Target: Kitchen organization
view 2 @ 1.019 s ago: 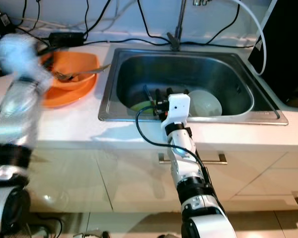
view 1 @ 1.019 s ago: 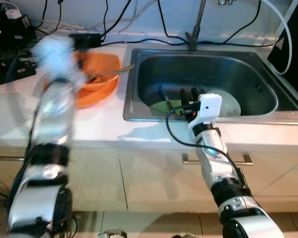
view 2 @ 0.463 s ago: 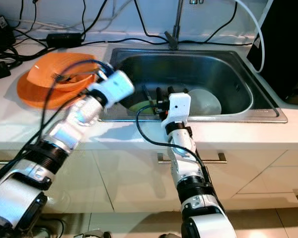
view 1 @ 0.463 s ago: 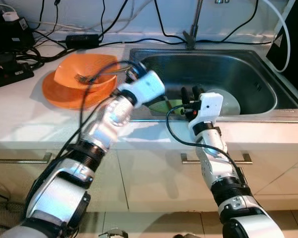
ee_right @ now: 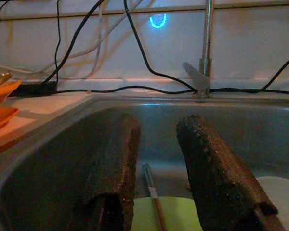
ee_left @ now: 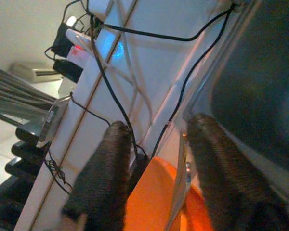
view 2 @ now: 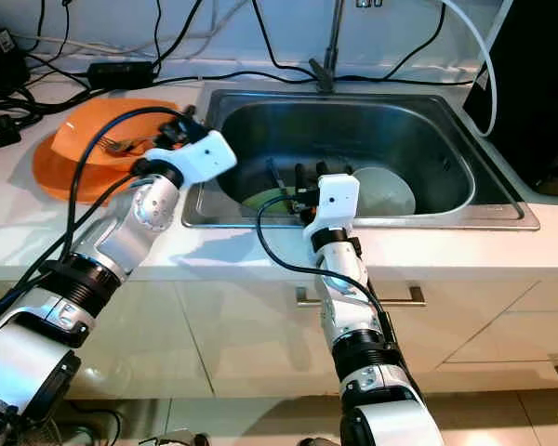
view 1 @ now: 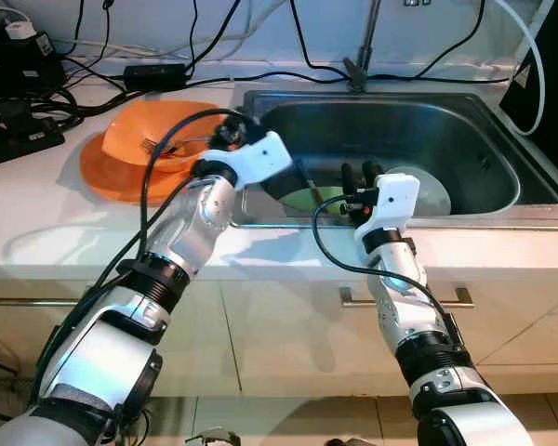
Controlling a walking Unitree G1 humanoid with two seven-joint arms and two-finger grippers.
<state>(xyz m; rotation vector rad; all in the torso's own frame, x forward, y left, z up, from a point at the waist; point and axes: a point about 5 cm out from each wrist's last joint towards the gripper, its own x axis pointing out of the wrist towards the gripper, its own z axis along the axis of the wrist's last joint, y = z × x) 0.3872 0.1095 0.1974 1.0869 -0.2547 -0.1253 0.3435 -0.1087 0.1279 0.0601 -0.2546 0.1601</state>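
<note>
The left gripper grabs the fork by its handle (view 1: 199,140) next, which rises past the orange bowl's rim, since the fork's teeth rest down inside the orange bowl.
An orange bowl (view 1: 149,139) sits on an orange plate (view 1: 112,181) on the white counter, left of the steel sink (view 1: 465,130). A fork (view 1: 172,144) lies in the bowl. My left gripper (view 1: 225,133) hovers open at the bowl's right rim; in the left wrist view the fork handle (ee_left: 179,183) and the bowl (ee_left: 151,202) lie between its fingers (ee_left: 106,183). My right gripper (view 1: 358,173) stands open over the sink's front part. Below it are a green plate (ee_right: 171,214) with a thin utensil (ee_right: 153,199) and a white plate (view 1: 437,190).
Black cables and a power strip (view 1: 158,72) run along the back of the counter, with more plugs at the far left (view 1: 19,102). The faucet (view 1: 365,46) rises behind the sink. A black box (view 1: 549,84) stands at the right. Cabinet drawers lie under the counter.
My left arm swung in from the far left to the sink's left edge, then drew back a little, so its gripper is at the orange bowl. The right arm stayed still.
</note>
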